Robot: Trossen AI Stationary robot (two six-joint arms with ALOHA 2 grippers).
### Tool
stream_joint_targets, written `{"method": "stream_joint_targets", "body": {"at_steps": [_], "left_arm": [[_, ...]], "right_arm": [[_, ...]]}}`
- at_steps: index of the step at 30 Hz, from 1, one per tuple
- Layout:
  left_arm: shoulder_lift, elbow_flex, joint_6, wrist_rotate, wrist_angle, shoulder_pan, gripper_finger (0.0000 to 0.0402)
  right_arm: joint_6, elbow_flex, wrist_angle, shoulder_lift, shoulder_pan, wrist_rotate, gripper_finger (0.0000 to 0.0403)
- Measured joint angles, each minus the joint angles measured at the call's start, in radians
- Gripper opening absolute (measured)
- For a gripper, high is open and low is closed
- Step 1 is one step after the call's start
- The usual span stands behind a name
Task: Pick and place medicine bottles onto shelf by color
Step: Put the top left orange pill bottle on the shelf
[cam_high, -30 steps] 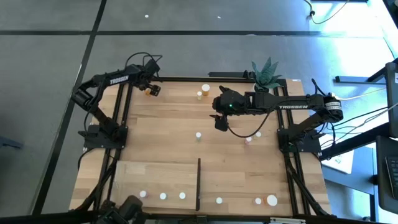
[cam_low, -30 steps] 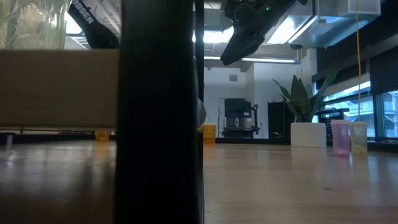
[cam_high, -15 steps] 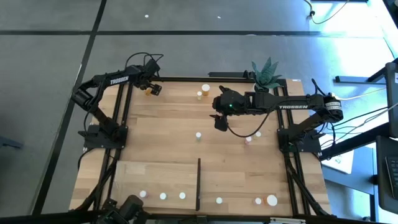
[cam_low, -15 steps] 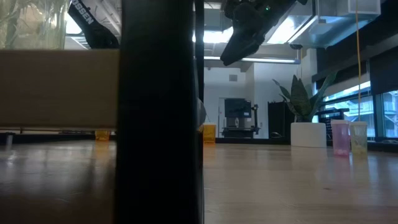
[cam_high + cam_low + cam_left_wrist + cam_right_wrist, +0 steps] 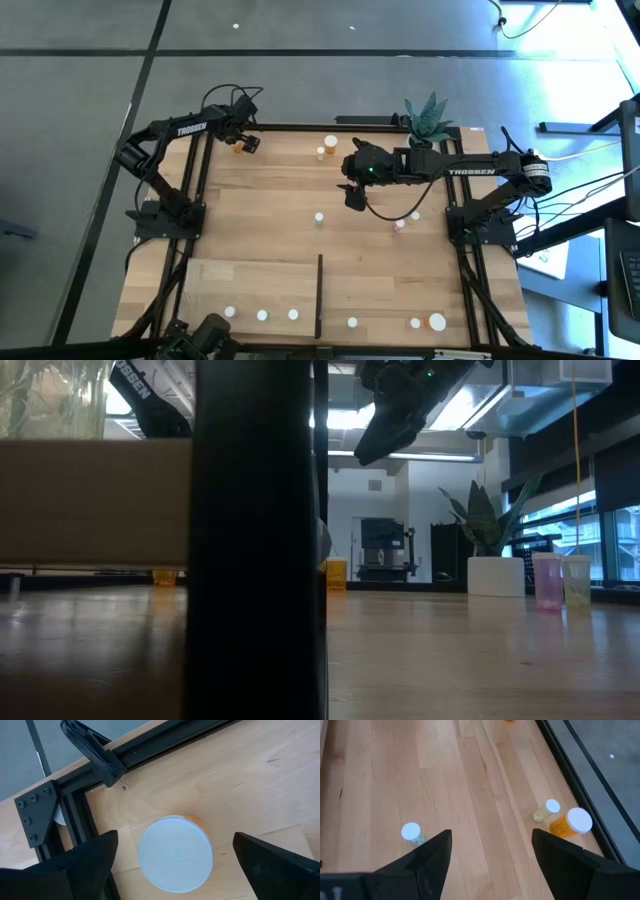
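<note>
My fingertips stand beside the white cap [image 5: 174,853] of the orange bottle, so it is now time for my left gripper to close on the bottle.
My left gripper [image 5: 243,143] is at the table's far left corner, open, its fingers on either side of an orange bottle with a white cap [image 5: 174,853] that stands on the table; I see no touch. My right gripper [image 5: 353,195] hangs open and empty high over the table's middle [image 5: 390,425]. Below it stand a small green bottle [image 5: 411,832], a small yellowish bottle [image 5: 547,810] and a larger orange one [image 5: 572,822]. The shelf [image 5: 250,290] lies near the front, with three bottles along its near edge and its black strip [image 5: 319,295] upright.
A pink bottle [image 5: 400,225] and another small one [image 5: 416,215] stand right of centre. Three bottles stand near the front right, one a larger orange one [image 5: 437,321]. A white pot with a spiky plant [image 5: 428,118] stands at the far edge. Black rails [image 5: 150,745] frame the table.
</note>
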Motion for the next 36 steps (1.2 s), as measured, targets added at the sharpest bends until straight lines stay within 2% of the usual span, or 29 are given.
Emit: {"method": "stream_joint_targets", "body": {"at_steps": [5, 22, 36], "left_arm": [[0.000, 0.000, -0.007, -0.004, 0.000, 0.000, 0.0376], [0.001, 0.000, -0.002, 0.002, 0.001, -0.023, 0.0253], [0.001, 0.000, 0.004, 0.000, 0.011, -0.038, 0.0213]], "right_arm": [[-0.002, 0.000, 0.000, 0.000, 0.000, 0.000, 0.0278], [-0.002, 0.000, 0.000, 0.000, 0.000, 0.000, 0.0278], [-0.002, 0.000, 0.000, 0.000, 0.000, 0.000, 0.0278]]}}
